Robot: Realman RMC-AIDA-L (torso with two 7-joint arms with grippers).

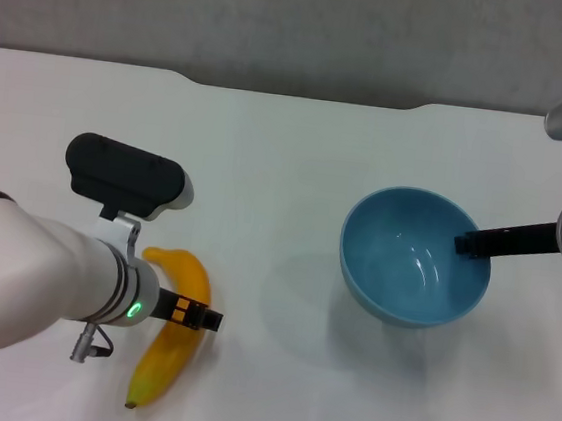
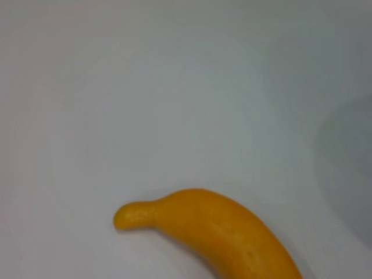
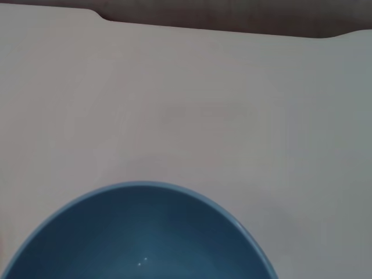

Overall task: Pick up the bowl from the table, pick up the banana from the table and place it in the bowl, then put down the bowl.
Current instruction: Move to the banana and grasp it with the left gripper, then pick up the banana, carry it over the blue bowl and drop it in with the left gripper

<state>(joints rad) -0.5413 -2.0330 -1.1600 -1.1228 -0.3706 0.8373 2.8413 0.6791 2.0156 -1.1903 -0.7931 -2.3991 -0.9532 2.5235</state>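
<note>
My left gripper closes on the banana's middle (image 1: 173, 342) next, since its fingers reach down on either side of the banana.
The light-blue bowl (image 1: 406, 264) is at the right of the table (image 1: 276, 160), its shadow cast to its left. My right gripper (image 1: 466, 244) is shut on the bowl's right rim, one black finger reaching inside. In the right wrist view the bowl (image 3: 139, 238) shows empty. The yellow-orange banana (image 1: 167, 359) lies on the table at the front left. My left gripper (image 1: 200, 315) hangs over its middle. In the left wrist view the banana (image 2: 221, 232) rests on the white surface, stem end showing.
The white table's far edge has a shallow notch (image 1: 313, 95). Bare tabletop lies between the banana and the bowl. My left forearm (image 1: 23, 274) comes in over the left edge.
</note>
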